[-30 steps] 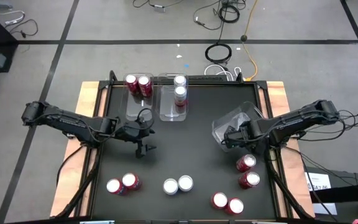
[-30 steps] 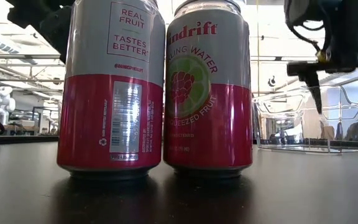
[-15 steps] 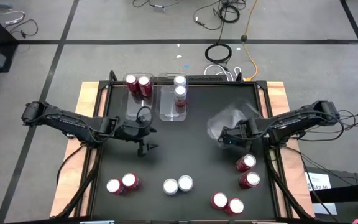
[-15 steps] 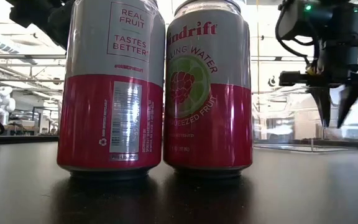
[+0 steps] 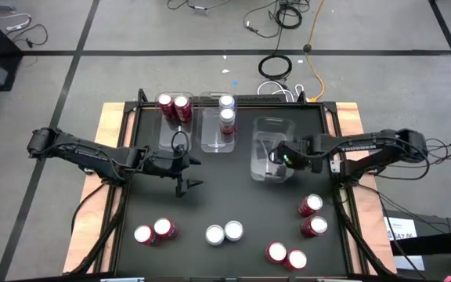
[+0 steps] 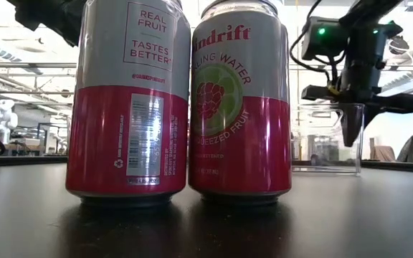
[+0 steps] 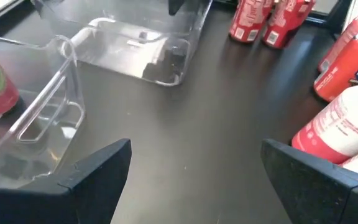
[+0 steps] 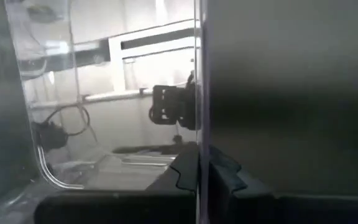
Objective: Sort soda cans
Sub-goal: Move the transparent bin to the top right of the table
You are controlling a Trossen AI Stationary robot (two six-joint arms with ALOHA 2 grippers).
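Observation:
The clear bin should stay in my right gripper until I've moved it about 15 cm across, toward the table's far edge and in beside the silver cans' bin (image 5: 213, 140), as its near edge (image 5: 269, 180) still sticks out past that bin's.
Two red cans (image 5: 173, 106) stand in a clear bin at the far edge, and two silver cans (image 5: 226, 113) stand in the bin beside it. More cans stand near the front: a pair at the left (image 5: 153, 231), two silver ones (image 5: 224, 232) and several red ones (image 5: 310, 205) at the right. Two cans (image 6: 178, 107) fill the low view. My right gripper (image 5: 284, 157) is shut on a third clear bin (image 5: 268, 149), right of the middle. My left gripper (image 5: 185, 184) is open and empty over the table's left middle. My right gripper pinches the clear bin's wall on its right side (image 8: 197, 124), one finger inside the bin and one outside. The fingers (image 6: 350, 129) point down from above. The bin stands upright; whether its bottom (image 6: 328, 169) rests on the table I cannot tell.
The two clear bins with cans stand side by side at the far edge, left of the held bin (image 7: 135, 43). The black table's middle (image 5: 233, 188) is bare. Wooden boards edge the table on both sides.
My right gripper has gone toward the table's left and far edges with the clear bin. The bin was tilted near the right edge and now stands upright, closer to the bins with cans.

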